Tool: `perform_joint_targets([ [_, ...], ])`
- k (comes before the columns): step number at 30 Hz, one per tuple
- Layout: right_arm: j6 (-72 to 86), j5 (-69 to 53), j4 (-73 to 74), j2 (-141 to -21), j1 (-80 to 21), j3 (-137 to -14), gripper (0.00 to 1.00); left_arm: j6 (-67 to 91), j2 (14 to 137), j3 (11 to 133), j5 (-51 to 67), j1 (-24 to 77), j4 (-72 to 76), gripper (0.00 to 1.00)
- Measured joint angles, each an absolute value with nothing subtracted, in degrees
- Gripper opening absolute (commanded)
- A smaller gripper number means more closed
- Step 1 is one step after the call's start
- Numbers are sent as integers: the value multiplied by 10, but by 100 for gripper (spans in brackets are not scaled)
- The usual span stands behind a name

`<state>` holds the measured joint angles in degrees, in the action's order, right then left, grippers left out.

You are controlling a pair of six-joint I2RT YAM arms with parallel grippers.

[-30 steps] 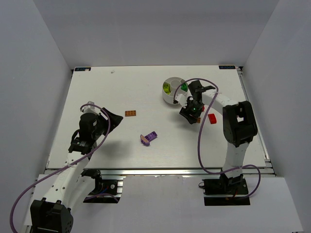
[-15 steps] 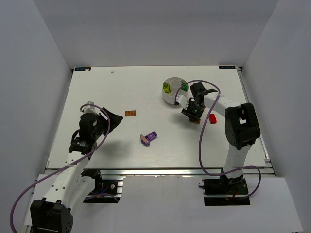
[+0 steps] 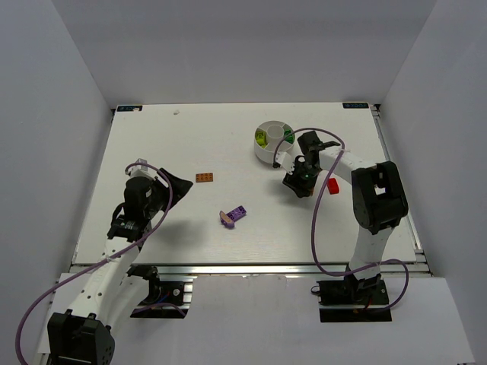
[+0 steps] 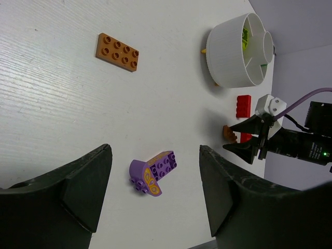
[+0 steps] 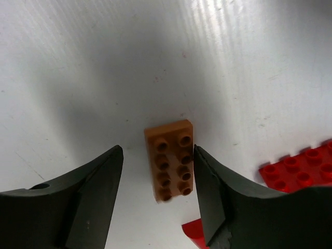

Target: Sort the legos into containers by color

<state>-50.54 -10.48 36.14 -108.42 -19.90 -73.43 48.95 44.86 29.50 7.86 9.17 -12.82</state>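
Note:
The brick has its long sides between my right gripper's fingertips, so it is time to close now. Closing now would catch the small orange brick (image 3: 310, 192) (image 5: 170, 160).
My right gripper (image 3: 299, 182) is open and low over the table just below the white dish (image 3: 272, 152). In the right wrist view a small orange brick (image 5: 170, 160) lies studs-up between its jaws (image 5: 157, 153). The right finger touches the brick's edge; the left finger stands apart from it. The dish holds yellow-green pieces (image 3: 261, 137) and dark green pieces (image 3: 288, 137) in separate wedges. My left gripper (image 3: 179, 185) is open and empty above the left of the table. A purple brick (image 4: 153, 173) lies ahead of it, between its fingers (image 4: 155, 192) in the left wrist view.
A flat orange plate (image 3: 204, 178) lies mid-table, also in the left wrist view (image 4: 117, 52). The purple brick (image 3: 233, 217) lies nearer the front. A red brick (image 3: 332, 185) lies right of the right gripper, close to the orange brick (image 5: 301, 166). Grey walls stand around the table.
My right gripper shifted a little beside the dish and now sits around the small orange brick. The left arm has not moved.

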Motion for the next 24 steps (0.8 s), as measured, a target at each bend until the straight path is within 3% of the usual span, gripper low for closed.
perform_joint_targets([
  [7, -500, -111, 364, -1086, -199, -722, 58, 490, 449, 295, 79, 92, -128, 77],
  [11, -495, -112, 360, -1086, -199, -722, 47, 490, 449, 295, 79, 92, -129, 77],
  [14, -492, -115, 359, -1086, -199, -722, 24, 490, 449, 295, 79, 92, -129, 77],
  [17, -490, -122, 361, -1085, -199, -722, 7, 491, 449, 295, 79, 92, -129, 77],
  [24, -467, -203, 380, -1069, -199, -746, 0, 494, 449, 295, 79, 92, -128, 77],
])
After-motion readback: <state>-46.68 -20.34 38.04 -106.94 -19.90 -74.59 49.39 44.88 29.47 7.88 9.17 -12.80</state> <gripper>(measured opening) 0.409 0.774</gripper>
